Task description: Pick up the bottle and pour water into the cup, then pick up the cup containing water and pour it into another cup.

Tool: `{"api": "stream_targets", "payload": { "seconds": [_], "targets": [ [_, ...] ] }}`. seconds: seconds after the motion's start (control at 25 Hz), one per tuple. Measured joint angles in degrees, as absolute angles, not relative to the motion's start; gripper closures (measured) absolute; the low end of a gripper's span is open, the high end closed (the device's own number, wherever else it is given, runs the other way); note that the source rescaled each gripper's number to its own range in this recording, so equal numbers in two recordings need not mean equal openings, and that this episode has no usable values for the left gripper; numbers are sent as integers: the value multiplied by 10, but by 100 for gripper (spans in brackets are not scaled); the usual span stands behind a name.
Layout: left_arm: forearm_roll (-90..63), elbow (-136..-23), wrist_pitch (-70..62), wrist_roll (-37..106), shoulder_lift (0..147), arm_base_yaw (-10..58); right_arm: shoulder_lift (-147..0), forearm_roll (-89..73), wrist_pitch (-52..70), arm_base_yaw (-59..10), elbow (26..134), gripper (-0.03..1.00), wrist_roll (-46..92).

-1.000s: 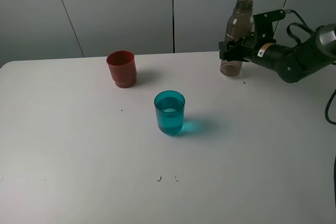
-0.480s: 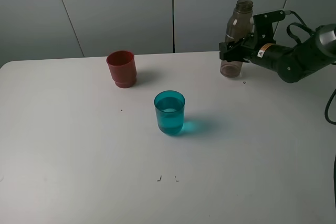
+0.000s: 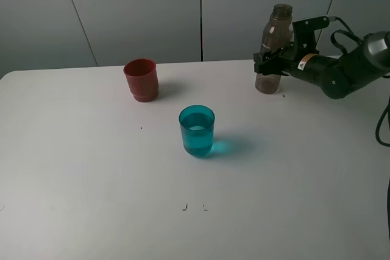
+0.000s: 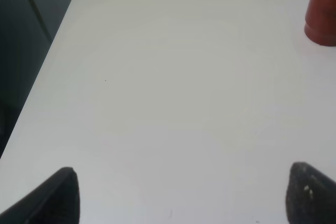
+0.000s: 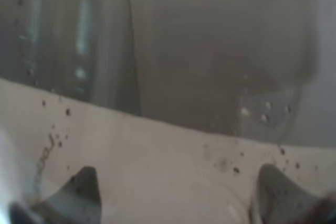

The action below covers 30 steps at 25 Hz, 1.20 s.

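My right gripper is ready to release the bottle, because the upright bottle's base (image 3: pixel 267 87) is touching the white tabletop and the bottle would stay standing.
The smoky grey-brown bottle (image 3: pixel 272 50) stands upright at the table's back right, its base at or just above the surface. My right gripper (image 3: pixel 268 64) is shut on the bottle's lower body. In the right wrist view the bottle (image 5: pixel 210 66) fills the picture between the fingertips of that gripper (image 5: pixel 181 187). The translucent teal cup (image 3: pixel 197 131) holds water and stands mid-table. The red cup (image 3: pixel 141 80) sits at the back left and also shows in the left wrist view (image 4: pixel 321 11). My left gripper (image 4: pixel 181 198) is open and holds nothing.
The white table (image 3: pixel 91 181) carries a few small dark specks near its front middle. A grey panelled wall runs behind it. The table's left edge and corner (image 4: pixel 68 9) show in the left wrist view.
The bottle and my right gripper have sunk slightly toward the table. Both cups have stayed put.
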<state>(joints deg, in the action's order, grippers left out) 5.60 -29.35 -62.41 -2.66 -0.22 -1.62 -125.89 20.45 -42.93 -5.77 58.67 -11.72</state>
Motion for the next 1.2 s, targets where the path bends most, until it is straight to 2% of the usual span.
{"api": "stream_targets", "payload": {
  "seconds": [0.44, 0.48, 0.52, 0.56, 0.6, 0.64, 0.68, 0.76, 1.2],
  "targets": [
    [56, -294, -624, -27, -2, -16, -1259, 207, -428, -58, 587, 96, -121],
    [56, -294, -624, -27, -2, -16, -1259, 209, -428, -58, 587, 93, -126],
    [56, -294, -624, -27, -2, -16, -1259, 212, -428, -58, 587, 74, -129],
    [56, -294, -624, -27, -2, -16, -1259, 215, -428, -58, 587, 45, -135],
    [56, -294, -624, -27, -2, -16, -1259, 216, -429, -58, 587, 22, -141],
    [56, -294, -624, -27, -2, -16, -1259, 218, -429, -58, 587, 8, -145],
    [56, -294, -624, -27, -2, -16, -1259, 221, -429, -58, 587, 2, -150],
    [56, -294, -624, -27, -2, -16, -1259, 230, -425, -58, 587, -2, -159],
    [56, -294, -624, -27, -2, -16, -1224, 243, -368, -58, 556, -3, -168]
  ]
}}
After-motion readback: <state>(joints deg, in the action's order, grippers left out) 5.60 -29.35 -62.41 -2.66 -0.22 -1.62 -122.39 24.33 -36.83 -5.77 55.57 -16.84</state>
